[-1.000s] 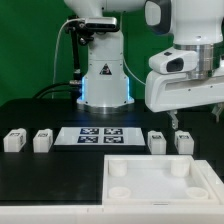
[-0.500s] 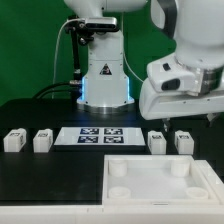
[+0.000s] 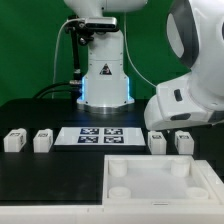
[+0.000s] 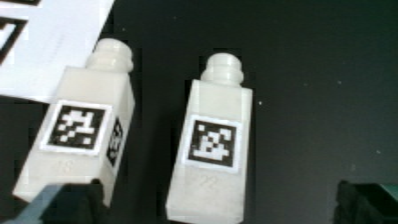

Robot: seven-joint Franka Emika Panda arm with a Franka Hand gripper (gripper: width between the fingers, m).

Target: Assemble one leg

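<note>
The gripper grips the leg's blunt square end (image 4: 208, 197) next. This keeps the leg's round knob free for the tray's socket.
Four white legs lie on the black table. Two are at the exterior view's left (image 3: 13, 141) (image 3: 42, 141) and two at its right (image 3: 156, 142) (image 3: 183, 143). The arm (image 3: 190, 100) hangs low over the right pair and hides its own fingers there. In the wrist view my gripper (image 4: 214, 205) is open and empty, above the table. One tagged leg (image 4: 217, 130) lies between the dark fingertips (image 4: 54, 205). The other leg (image 4: 80, 125) lies beside it, close to that fingertip.
The marker board (image 3: 97, 136) lies between the two pairs of legs; its corner shows in the wrist view (image 4: 45, 40). The large white tray-like part with round sockets (image 3: 145, 190) lies at the front. The robot base (image 3: 103, 75) stands behind.
The arm has come down and forward over the right pair of legs. The legs have not moved.
</note>
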